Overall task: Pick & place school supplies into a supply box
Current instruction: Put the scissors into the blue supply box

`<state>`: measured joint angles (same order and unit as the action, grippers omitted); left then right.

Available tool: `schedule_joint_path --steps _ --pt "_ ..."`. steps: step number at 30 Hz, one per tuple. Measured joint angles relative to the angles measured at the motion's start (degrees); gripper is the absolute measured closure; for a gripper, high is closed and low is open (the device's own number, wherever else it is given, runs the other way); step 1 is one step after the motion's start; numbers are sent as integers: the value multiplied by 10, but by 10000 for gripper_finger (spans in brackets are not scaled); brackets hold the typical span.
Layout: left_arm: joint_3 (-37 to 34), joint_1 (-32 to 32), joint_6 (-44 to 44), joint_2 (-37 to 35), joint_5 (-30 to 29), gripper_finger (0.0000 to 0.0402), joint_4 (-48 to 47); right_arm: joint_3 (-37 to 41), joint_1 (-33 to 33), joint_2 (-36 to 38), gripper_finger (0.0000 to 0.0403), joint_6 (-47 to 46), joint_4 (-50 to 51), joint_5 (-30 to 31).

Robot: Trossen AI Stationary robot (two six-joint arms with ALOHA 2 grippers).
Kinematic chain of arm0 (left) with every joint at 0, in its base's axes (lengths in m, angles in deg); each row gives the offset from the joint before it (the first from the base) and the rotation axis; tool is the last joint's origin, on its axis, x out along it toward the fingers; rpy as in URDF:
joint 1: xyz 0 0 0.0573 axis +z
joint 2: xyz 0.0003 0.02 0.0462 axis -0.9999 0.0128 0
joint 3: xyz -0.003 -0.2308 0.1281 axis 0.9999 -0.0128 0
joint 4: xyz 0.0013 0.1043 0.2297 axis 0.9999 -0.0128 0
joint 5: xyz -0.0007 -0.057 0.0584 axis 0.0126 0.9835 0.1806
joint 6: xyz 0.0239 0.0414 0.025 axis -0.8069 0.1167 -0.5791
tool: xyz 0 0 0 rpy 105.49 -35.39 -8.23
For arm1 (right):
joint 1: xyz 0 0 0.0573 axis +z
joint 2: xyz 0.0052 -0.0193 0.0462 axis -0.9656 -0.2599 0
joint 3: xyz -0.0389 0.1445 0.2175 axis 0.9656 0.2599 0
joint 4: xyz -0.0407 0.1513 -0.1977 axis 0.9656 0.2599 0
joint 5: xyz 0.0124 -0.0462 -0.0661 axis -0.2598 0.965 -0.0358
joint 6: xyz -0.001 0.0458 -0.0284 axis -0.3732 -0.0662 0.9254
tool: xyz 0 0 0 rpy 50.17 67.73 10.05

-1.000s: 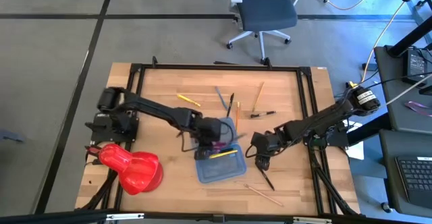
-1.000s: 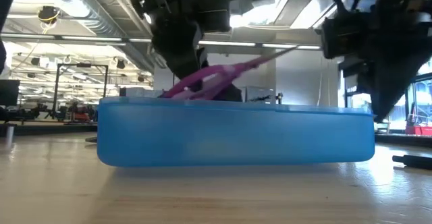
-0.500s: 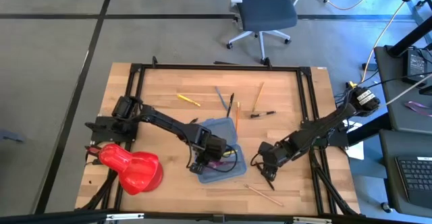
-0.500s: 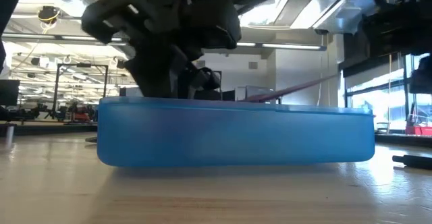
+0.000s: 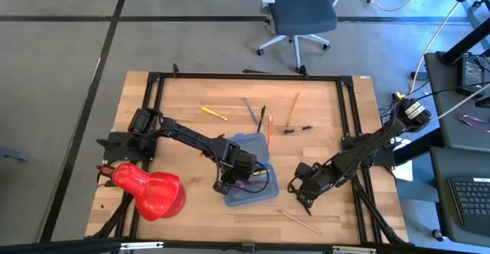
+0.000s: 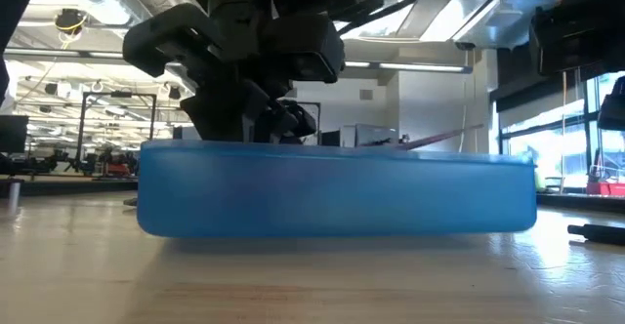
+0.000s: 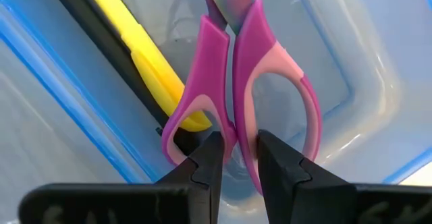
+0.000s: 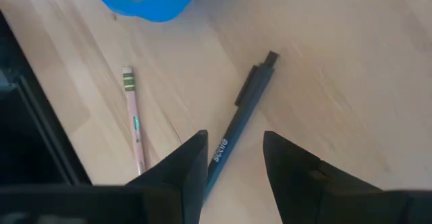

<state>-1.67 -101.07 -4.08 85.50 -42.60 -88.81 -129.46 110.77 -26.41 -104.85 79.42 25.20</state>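
My right gripper grabs the dark blue pen next, by its clip end point(image 8: 251, 84). Then the pen goes into the supply box.
The supply box point(image 5: 256, 195), a flat translucent blue case, lies open near the table's middle. My left gripper point(image 5: 236, 176) reaches down into it, shut on the purple-handled scissors point(image 7: 236, 82). A yellow marker point(image 7: 158, 69) and a black pen point(image 7: 101, 48) lie in the box beside the scissors. The scissors' blade point(image 6: 439, 137) slants up over the box's rim point(image 6: 337, 153). To the box's right, my right gripper point(image 5: 304, 187) stands open above a dark blue pen point(image 8: 239, 123) on the table, one finger on either side of its near end. My left gripper pinches the scissors where the inner sides of the two handle loops point(image 7: 233, 140) meet. One finger point(image 7: 209, 160) stands in each loop. The fingers come steeply from above. The handles are low in the box and the blade points away from the fingers, slanting upward.
A plain wood pencil point(image 8: 133, 123) lies next to the blue pen, near the table's front edge point(image 5: 298, 221). Several pens and pencils point(image 5: 264, 120) lie on the table's far half. A big glossy red object point(image 5: 149, 191) sits at the near left.
My left gripper has gone down and toward the near edge into the box, rolling its wrist. The scissors, which slanted above the rim, are now low in the box, only the blade showing over it. My right gripper has swung toward the near edge, over the blue pen.
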Motion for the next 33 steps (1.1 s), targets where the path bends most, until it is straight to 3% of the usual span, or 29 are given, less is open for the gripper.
schedule_joint_path --steps 6,21,33 --pt "0 -1 0 1 2 338 -3 0 0 -2 256 2 -19 44" --pt "0 -1 39 2 3 334 -5 -3 -1 -104 256 46 -85 50" --pt "-1 -1 41 3 2 308 -1 -7 1 -144 273 90 -62 80"
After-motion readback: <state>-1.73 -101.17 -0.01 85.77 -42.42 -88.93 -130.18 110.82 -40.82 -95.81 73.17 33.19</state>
